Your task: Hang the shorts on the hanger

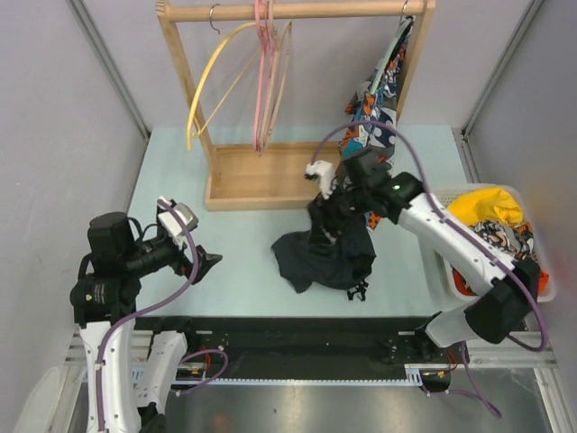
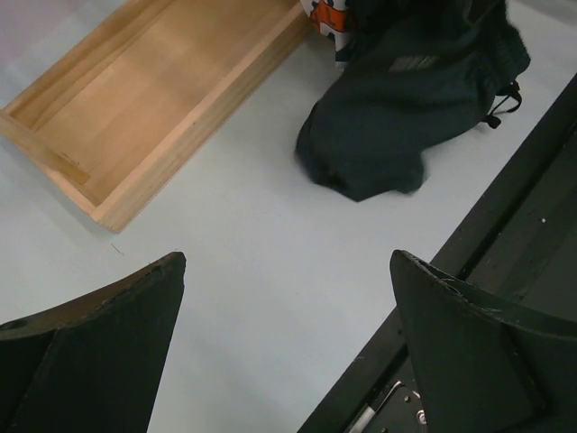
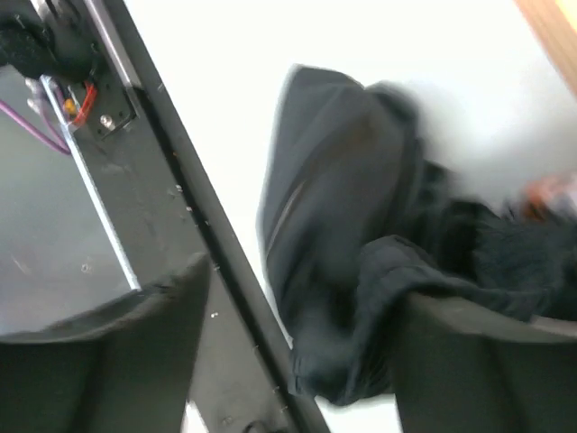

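Note:
My left gripper grabs the shorts by their raised upper edge (image 1: 318, 226) (image 2: 389, 34) next, to let my right gripper open the shorts for the hanger.
The dark navy shorts (image 1: 325, 257) lie bunched on the table in front of the rack, their upper part still raised under my right gripper (image 1: 335, 216). In the right wrist view the right gripper (image 3: 293, 361) has its jaws apart. A fold of the blurred shorts (image 3: 361, 271) hangs over its right finger and into the gap. My left gripper (image 1: 209, 263) hovers open and empty over the table to the left (image 2: 288, 343), with the shorts (image 2: 406, 117) well ahead of it. The thin tan hanger (image 1: 283, 77) hangs on the rack's rail beside a pink one.
The wooden rack's base tray (image 1: 257, 176) stands behind the shorts. A yellow hanger (image 1: 215, 81) and a pink hanger (image 1: 262, 72) hang on its rail, a colourful patterned garment (image 1: 379, 104) at its right end. A white basket (image 1: 541, 275) with yellow cloth sits at the right edge.

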### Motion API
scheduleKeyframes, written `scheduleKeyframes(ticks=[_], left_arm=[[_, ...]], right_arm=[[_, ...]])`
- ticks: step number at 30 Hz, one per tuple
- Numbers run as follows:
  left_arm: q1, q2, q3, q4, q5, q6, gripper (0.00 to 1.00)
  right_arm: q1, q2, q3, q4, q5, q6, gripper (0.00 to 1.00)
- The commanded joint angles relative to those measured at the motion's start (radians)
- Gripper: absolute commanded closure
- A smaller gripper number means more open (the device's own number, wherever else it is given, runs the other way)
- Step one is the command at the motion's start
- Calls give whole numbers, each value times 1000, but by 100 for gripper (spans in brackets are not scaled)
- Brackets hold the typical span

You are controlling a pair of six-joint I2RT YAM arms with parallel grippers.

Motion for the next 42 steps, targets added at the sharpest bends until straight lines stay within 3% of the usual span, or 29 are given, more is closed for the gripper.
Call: scheduleKeyframes(ticks=[1,2,6,9,11,15,16,21,25,28,36,39,40,42], left_arm=[[5,-2,-35,-34,52,169,0],[5,0,-39,-52,52,188,0],[-26,53,-47,-141,40,317,0],[-128,95,-73,-157,0,372,0],[-185,104,-90,-94,-29,354,1],[-369,112,-147,75,-138,293,4],[-464,118,-171,163,-173,258,5],[-736,254,-193,391,-393,185,11],[-823,460,-116,558,-425,38,19],[-863,627,-37,603,-427,-69,26],[-888,925,88,638,-416,-282,31],[-889,991,114,614,-414,-307,44],[-889,1009,123,591,-411,-307,58],[-900,1009,154,566,-436,-287,77]], right_arm=[[145,62,11,121,67,-17,16],[148,80,10,112,56,-20,11],[72,71,-1,40,4,-57,7],[-46,1,-27,21,-126,-66,7],[-94,-37,-52,2,-134,-92,8],[-195,-131,-110,-74,-125,-127,10],[-221,-165,-125,-78,-122,-126,10],[-431,-215,-210,-78,-157,-78,15],[-508,-229,-250,-72,-105,-38,22],[-556,-252,-263,-92,-105,-37,23],[-602,-300,-277,-118,-114,-66,24],[-602,-301,-279,-118,-120,-83,24],[-600,-303,-279,-117,-124,-89,25],[-603,-304,-279,-117,-128,-100,25]])
